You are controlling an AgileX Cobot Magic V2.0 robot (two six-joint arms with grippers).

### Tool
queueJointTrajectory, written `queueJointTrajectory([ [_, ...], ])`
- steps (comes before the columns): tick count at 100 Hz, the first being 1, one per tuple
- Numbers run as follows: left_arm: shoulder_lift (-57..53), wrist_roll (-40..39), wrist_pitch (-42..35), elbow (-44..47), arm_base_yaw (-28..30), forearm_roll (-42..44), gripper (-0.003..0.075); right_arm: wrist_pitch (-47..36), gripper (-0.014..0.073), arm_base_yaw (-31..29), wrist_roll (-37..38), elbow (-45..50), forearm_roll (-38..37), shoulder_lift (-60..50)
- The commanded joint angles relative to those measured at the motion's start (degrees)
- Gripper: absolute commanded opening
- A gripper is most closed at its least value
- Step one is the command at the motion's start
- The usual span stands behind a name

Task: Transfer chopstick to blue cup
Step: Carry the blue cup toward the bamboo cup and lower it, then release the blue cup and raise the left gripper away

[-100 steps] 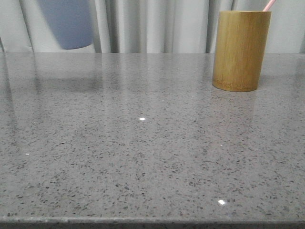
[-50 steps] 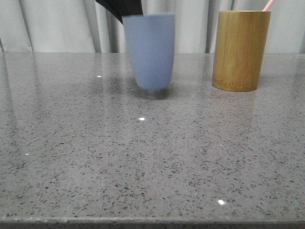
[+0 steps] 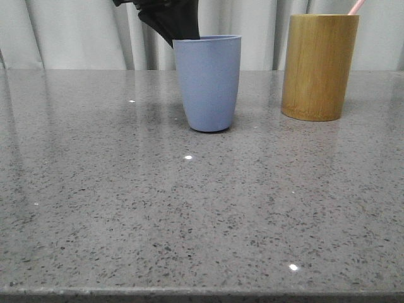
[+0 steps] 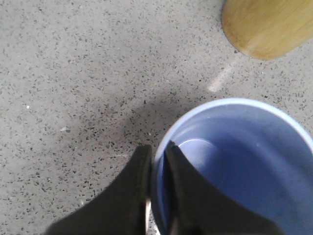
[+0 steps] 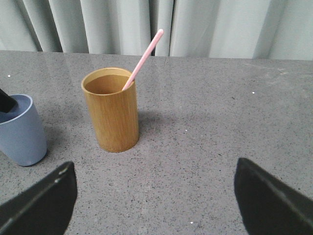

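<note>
The blue cup's base is down at the tabletop with only a slight tilt left, so my left gripper should release it next.
The blue cup (image 3: 208, 85) stands upright on the grey stone table, left of the bamboo holder (image 3: 319, 66). My left gripper (image 3: 182, 30) comes down from above and is shut on the cup's rim, one finger inside and one outside (image 4: 157, 149). The cup (image 4: 244, 166) is empty inside. One pale pink chopstick (image 5: 144, 58) leans in the bamboo holder (image 5: 112, 112); only its tip (image 3: 356, 6) shows in the front view. My right gripper (image 5: 154, 169) is wide open above the table, nearer than the holder, holding nothing. The blue cup (image 5: 19, 132) sits at that view's edge.
The speckled grey table (image 3: 189, 208) stretches toward the front edge. Pale curtains (image 3: 76, 31) hang behind the table's far edge. The bamboo holder (image 4: 269, 24) is a short gap away from the cup.
The blue cup moved from high at the left, rightward and down, and now rests on the table with my left gripper still on its rim. The holder has not moved.
</note>
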Motion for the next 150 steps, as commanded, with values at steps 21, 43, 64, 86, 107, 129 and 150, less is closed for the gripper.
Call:
queueJointTrajectory([
  [21,-2.81,-0.67,-1.42,-1.99,-0.57,-1.07,0.0351,-3.86,0.0645,-0.2,-0.3,-1.81,-0.26,0.9],
  [43,-3.27,-0.67,3.27,-5.64,-0.37,-1.07,0.0582,-3.66,0.0645,-0.2,-0.3,-1.81,-0.26,0.9],
  [64,-8.03,-0.77,2.63,-6.4,1.78,-0.66,0.0582,-3.6,0.0645,-0.2,-0.3,-1.81,-0.31,0.9],
  [86,-14.59,-1.67,1.79,-3.86,8.22,-0.66,0.0578,-3.6,0.0645,-0.2,-0.3,-1.81,-0.31,0.9],
  [107,-25.08,-1.67,-2.37,9.1,16.33,-0.66,0.0578,-3.05,0.0645,-0.2,-0.3,-1.81,-0.31,0.9],
  [129,-40.21,-1.67,-10.38,31.0,22.24,-0.66,0.0578,-2.93,0.0645,-0.2,-0.3,-1.81,-0.31,0.9],
  [150,-55.83,-1.93,-16.14,50.0,25.18,-0.66,0.0578,-2.76,0.0645,-0.2,-0.3,-1.81,-0.31,0.9],
])
